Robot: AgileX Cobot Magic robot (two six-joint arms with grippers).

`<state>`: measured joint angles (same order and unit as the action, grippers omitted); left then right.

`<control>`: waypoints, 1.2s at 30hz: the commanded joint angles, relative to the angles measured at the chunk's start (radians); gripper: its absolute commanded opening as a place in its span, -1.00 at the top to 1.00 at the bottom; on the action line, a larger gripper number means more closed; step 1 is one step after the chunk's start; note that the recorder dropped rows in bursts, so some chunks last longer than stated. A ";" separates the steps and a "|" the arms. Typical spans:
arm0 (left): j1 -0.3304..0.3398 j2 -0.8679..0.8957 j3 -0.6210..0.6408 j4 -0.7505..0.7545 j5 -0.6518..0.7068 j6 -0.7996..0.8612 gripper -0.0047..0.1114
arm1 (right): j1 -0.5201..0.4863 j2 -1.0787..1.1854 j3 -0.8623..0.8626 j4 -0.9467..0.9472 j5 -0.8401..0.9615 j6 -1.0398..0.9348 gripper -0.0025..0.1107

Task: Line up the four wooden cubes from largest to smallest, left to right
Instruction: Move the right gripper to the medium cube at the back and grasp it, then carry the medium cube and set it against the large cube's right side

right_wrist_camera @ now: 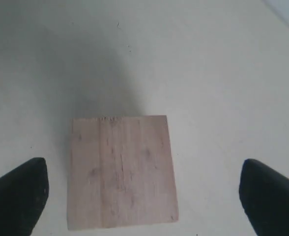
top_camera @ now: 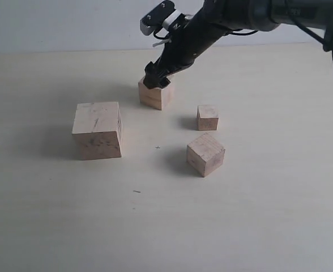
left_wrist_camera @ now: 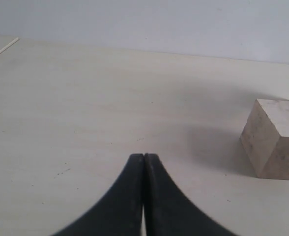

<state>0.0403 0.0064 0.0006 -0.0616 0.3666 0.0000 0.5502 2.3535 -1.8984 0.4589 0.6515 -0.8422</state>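
My right gripper is to grab the mid-sized cube by its two opposite sides next, so it can set the cube beside the largest cube in the row.
Four pale wooden cubes stand on the table. The largest cube, with dark scuffs, is at the left; in the left wrist view this largest cube shows off to one side. A mid-sized cube sits at the back. My right gripper hovers just over it, open. In the right wrist view the right gripper straddles that mid-sized cube with gaps on both sides. Another mid-sized cube lies nearer the front, turned at an angle. The smallest cube is right of centre. My left gripper is shut and empty, out of the exterior view.
The pale tabletop stretches wide at the front and right. A light wall runs behind the table's back edge. The right arm reaches in from the upper right.
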 commanded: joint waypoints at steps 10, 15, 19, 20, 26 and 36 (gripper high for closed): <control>-0.003 -0.006 -0.001 0.002 -0.010 0.000 0.92 | -0.003 0.108 -0.102 0.052 0.031 -0.029 -0.83; -0.003 -0.006 -0.001 0.002 -0.010 0.000 0.92 | -0.003 0.130 -0.102 0.036 0.045 -0.029 -0.83; -0.003 -0.006 -0.001 0.002 -0.010 0.000 0.92 | -0.003 0.132 -0.102 0.036 0.061 -0.029 -0.72; -0.003 -0.006 -0.001 0.002 -0.010 0.000 0.92 | -0.003 0.132 -0.102 0.036 0.061 -0.025 -0.62; -0.003 -0.006 -0.001 0.002 -0.010 0.000 0.92 | -0.003 0.106 -0.102 -0.006 0.075 0.014 0.40; -0.003 -0.006 -0.001 0.002 -0.010 0.000 0.92 | -0.015 -0.003 -0.102 -0.053 0.287 0.012 0.96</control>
<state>0.0403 0.0064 0.0006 -0.0616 0.3666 0.0000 0.5440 2.3971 -1.9895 0.3756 0.8729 -0.8306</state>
